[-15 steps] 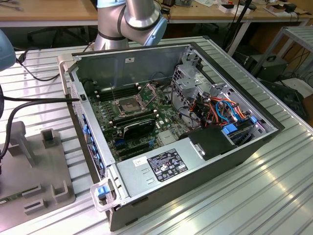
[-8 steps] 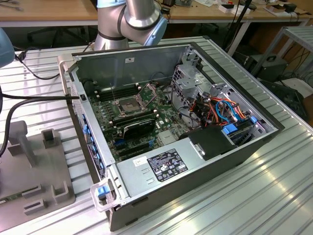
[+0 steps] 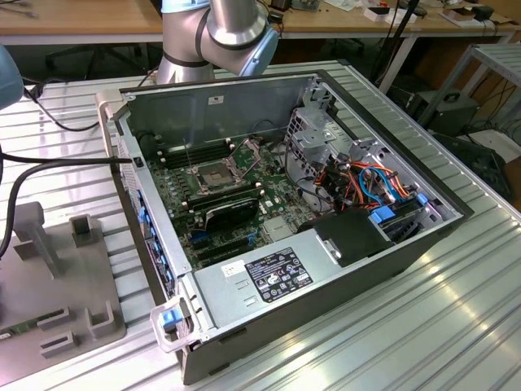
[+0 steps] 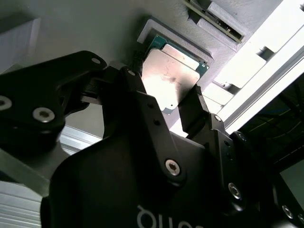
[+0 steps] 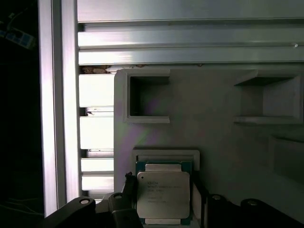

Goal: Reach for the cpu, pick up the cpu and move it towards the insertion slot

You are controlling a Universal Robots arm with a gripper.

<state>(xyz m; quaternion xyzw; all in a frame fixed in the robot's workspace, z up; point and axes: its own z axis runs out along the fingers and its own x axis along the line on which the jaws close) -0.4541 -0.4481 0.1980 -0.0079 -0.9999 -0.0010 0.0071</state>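
Observation:
Next, my gripper grabs the cpu by its opposite side edges, where finger gaps stay open, because the fixture's raised rim wraps the end of the cpu (image 5: 164, 194).
The cpu (image 5: 164, 194), a pale square chip on a green base, lies flat in a raised recess of the grey fixture (image 5: 213, 137). In the second wrist view the cpu (image 4: 171, 78) shines between two black fingers. My gripper (image 5: 164, 187) straddles the chip, one finger along each side, open, with a thin strip of grey fixture still showing beside one finger (image 5: 202, 194). The insertion slot (image 3: 213, 175), a silvery frame with a dark centre, sits on the motherboard inside the computer case, far from the chip.
The open computer case (image 3: 383, 261) holds a power supply (image 3: 269, 277), a black card (image 3: 232, 212), a metal drive cage (image 3: 321, 134) and coloured cables (image 3: 374, 183). The grey fixture (image 3: 57, 301) lies at the exterior view's left on the ribbed aluminium table (image 3: 456, 326). The arm's base (image 3: 220, 32) stands behind the case.

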